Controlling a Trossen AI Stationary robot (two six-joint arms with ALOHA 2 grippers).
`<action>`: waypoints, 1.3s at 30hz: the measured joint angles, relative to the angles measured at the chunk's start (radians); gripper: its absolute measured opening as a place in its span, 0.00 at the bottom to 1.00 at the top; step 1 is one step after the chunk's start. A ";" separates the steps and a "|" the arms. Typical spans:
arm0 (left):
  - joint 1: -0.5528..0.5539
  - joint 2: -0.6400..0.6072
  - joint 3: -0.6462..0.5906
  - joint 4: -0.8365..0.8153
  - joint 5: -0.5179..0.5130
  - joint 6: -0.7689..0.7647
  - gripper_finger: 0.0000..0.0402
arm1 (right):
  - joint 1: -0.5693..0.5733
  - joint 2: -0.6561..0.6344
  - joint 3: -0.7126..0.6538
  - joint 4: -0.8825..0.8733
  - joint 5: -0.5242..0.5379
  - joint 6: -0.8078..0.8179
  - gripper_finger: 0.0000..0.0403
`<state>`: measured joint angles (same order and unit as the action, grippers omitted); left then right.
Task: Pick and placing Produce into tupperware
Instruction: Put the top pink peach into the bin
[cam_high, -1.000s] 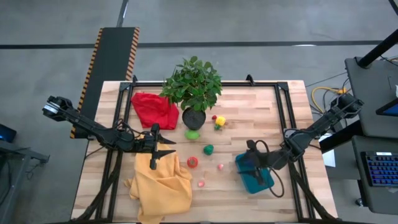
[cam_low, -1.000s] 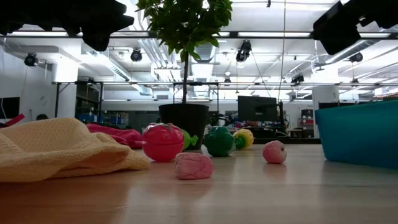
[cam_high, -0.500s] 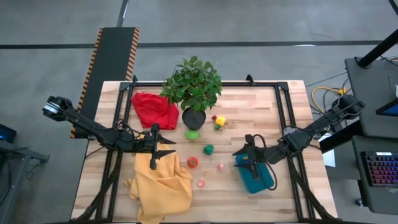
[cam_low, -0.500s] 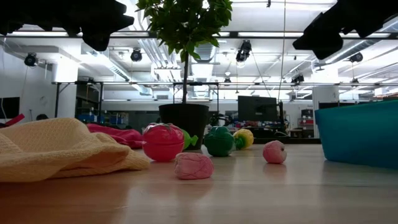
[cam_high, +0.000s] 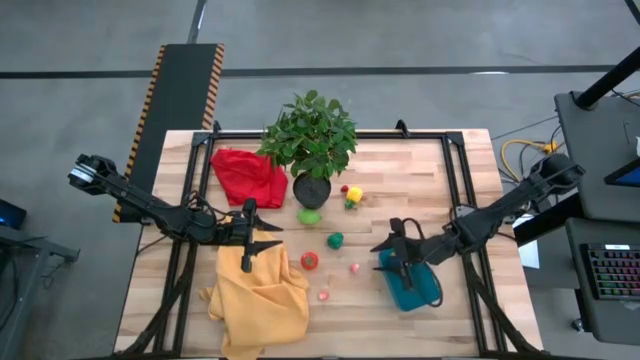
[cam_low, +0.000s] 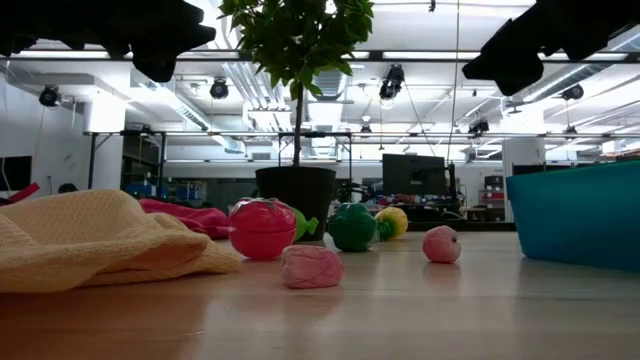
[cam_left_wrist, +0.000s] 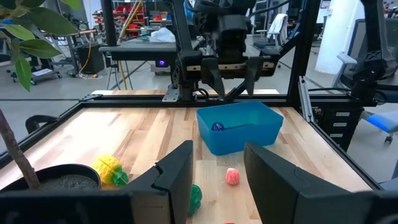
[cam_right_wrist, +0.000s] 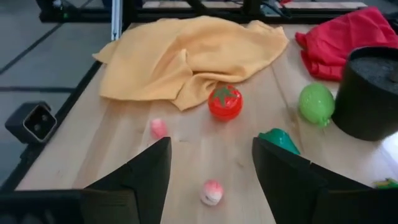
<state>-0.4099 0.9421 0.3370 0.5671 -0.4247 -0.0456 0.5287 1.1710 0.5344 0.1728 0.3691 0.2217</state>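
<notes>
I should next use my right gripper to grab the pink piece nearer the teal tupperware. Then the piece can go in the teal tupperware (cam_high: 408, 280).
The teal tupperware (cam_high: 408, 280) stands on the table's right part, with a small purple piece (cam_left_wrist: 216, 126) inside it. Loose produce lies to its left: a red tomato (cam_high: 310, 260), a dark green piece (cam_high: 335, 240), a light green one (cam_high: 309, 215), a yellow one (cam_high: 352, 194) and two pink ones (cam_high: 354, 268) (cam_high: 323, 294). My right gripper (cam_high: 385, 241) hangs open above the table by the tupperware's far left corner, pointing at the produce. My left gripper (cam_high: 272, 238) hangs open and level above the yellow cloth (cam_high: 258, 295), holding nothing.
A potted plant (cam_high: 312, 150) stands at the table's far middle, with a red cloth (cam_high: 248, 175) to its left. The yellow cloth covers the near left part. Bare wood (cam_high: 350, 320) lies between the cloth and the tupperware.
My right gripper has swung a little toward the table's left, from above the tupperware's far end out past its left corner, staying open. The produce and the tupperware have stayed where they were.
</notes>
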 joint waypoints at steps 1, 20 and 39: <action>0.000 0.000 0.000 0.001 0.000 0.000 0.32 | -0.005 0.024 0.004 0.020 -0.010 -0.017 0.54; 0.000 0.000 0.000 -0.001 0.000 0.000 0.32 | -0.084 0.391 0.213 -0.150 -0.051 -0.039 0.53; 0.000 0.000 0.000 -0.001 0.000 0.000 0.32 | -0.107 0.568 0.297 -0.233 -0.090 -0.040 0.53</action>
<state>-0.4099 0.9418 0.3370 0.5661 -0.4246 -0.0456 0.4216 1.7387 0.8314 -0.0605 0.2793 0.1822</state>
